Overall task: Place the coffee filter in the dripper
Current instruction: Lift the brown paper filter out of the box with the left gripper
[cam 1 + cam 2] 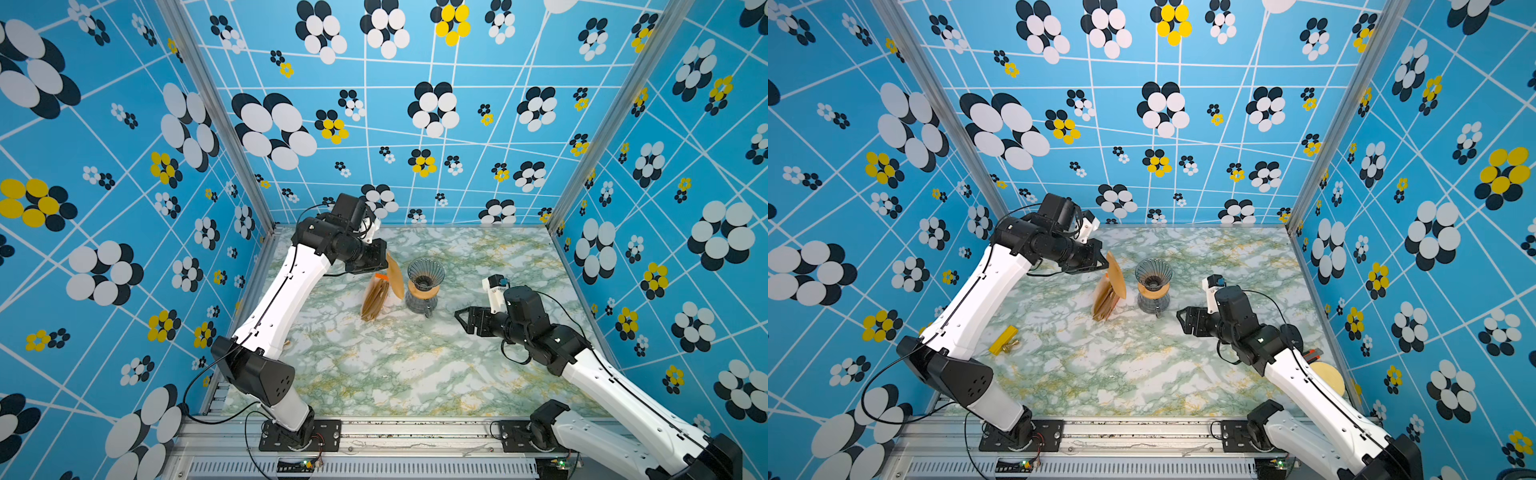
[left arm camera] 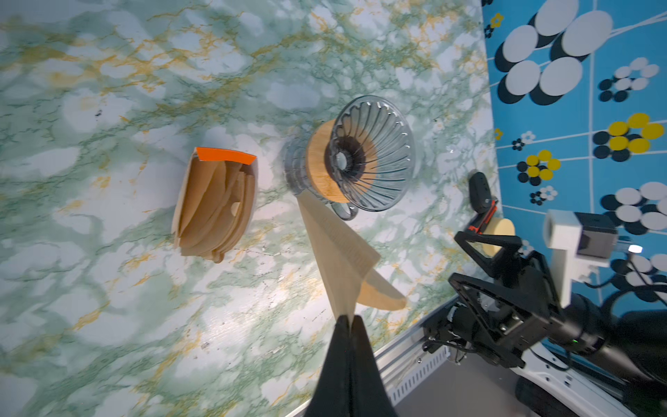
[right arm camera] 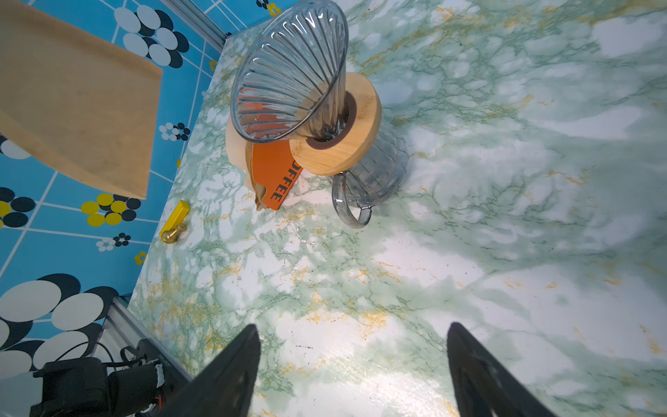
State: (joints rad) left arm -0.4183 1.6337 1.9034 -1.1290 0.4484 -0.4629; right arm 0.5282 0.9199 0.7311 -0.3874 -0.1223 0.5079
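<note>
The filter stays held in my left gripper for now, which should first move about 5 cm outward and about 4 cm down, until the filter is in the dripper. Released outside the dripper's rim, it would drop to the table beside the jug.
A tan paper coffee filter (image 1: 395, 276) (image 1: 1116, 274) hangs in the air, pinched at one edge by my left gripper (image 1: 385, 257) (image 2: 349, 317), which is shut on it. The filter (image 2: 339, 249) (image 3: 79, 108) is just to the left of the dripper and apart from it. The dripper (image 1: 426, 272) (image 1: 1153, 272) (image 2: 375, 151) (image 3: 288, 72) is a clear ribbed glass cone standing upright in a wooden ring on a glass jug; nothing is inside it. My right gripper (image 1: 462, 320) (image 3: 353, 326) is open and empty, high over the table to the right of the dripper.
A clear orange-tagged packet of brown filters (image 1: 375, 299) (image 2: 216, 205) stands left of the jug (image 3: 375, 173). A yellow-handled brass piece (image 1: 1004, 340) (image 3: 175, 220) lies near the left edge. A pale round disc (image 1: 1329, 376) and a black-and-orange tool (image 2: 480, 195) sit by the right wall.
</note>
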